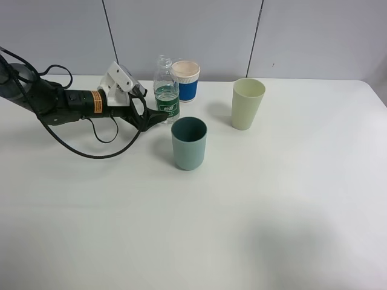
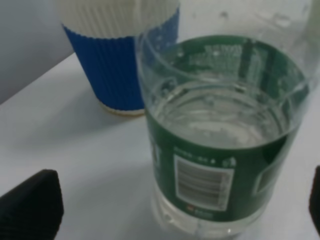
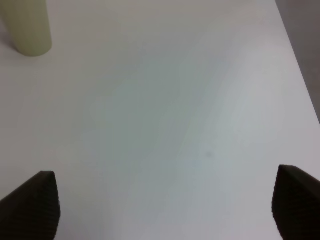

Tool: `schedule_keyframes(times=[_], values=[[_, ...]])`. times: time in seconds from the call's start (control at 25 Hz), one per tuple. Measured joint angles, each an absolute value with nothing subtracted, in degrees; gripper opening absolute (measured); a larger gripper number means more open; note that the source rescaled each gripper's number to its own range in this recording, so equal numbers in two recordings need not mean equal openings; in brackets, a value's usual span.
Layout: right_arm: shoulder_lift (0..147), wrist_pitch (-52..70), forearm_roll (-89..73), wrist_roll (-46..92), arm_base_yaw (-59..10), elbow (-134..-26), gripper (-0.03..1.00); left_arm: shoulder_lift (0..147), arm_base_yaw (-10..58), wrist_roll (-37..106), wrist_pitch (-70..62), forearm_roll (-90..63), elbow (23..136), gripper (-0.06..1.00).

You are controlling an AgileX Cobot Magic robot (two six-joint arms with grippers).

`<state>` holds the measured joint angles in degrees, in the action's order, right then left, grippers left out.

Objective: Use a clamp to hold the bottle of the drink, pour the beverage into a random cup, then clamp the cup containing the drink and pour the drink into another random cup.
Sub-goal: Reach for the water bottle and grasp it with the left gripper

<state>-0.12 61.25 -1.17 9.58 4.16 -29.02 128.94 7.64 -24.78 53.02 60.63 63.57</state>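
Note:
The bottle's green label is beyond both fingers, past white table, so my left gripper would miss the bottle now and should move forward before it closes.
The bottle of the drink [image 1: 165, 90] stands upright at the back of the white table, clear beverage [image 2: 220, 120] inside its green label band. My left clamp [image 1: 152, 104] is level with the label and stands open. In the left wrist view, the left clamp [image 2: 175, 200] has one black finger [image 2: 30, 205] well clear on one side, and the other only shows at the frame edge. The short teal cup [image 1: 188, 143] stands in front of the bottle. The tall pale green cup [image 1: 247, 103] stands to the right. My right clamp [image 3: 165, 200] is open over bare table, out of the exterior view.
A white paper cup with a blue sleeve [image 1: 186, 80] stands just behind and right of the bottle, nearly touching it. The left arm's black cable [image 1: 91, 148] loops over the table. The pale green cup [image 3: 27, 27] and the table's edge [image 3: 300, 55] show in the right wrist view.

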Motion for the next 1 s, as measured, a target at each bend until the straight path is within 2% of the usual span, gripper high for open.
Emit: schedule_keyframes(times=[1.0], values=[[-0.12,61.25,-1.17,9.58,4.16,-29.02,0.55,134.19,11.78,-22.64,54.85,62.41,71.21,1.0]])
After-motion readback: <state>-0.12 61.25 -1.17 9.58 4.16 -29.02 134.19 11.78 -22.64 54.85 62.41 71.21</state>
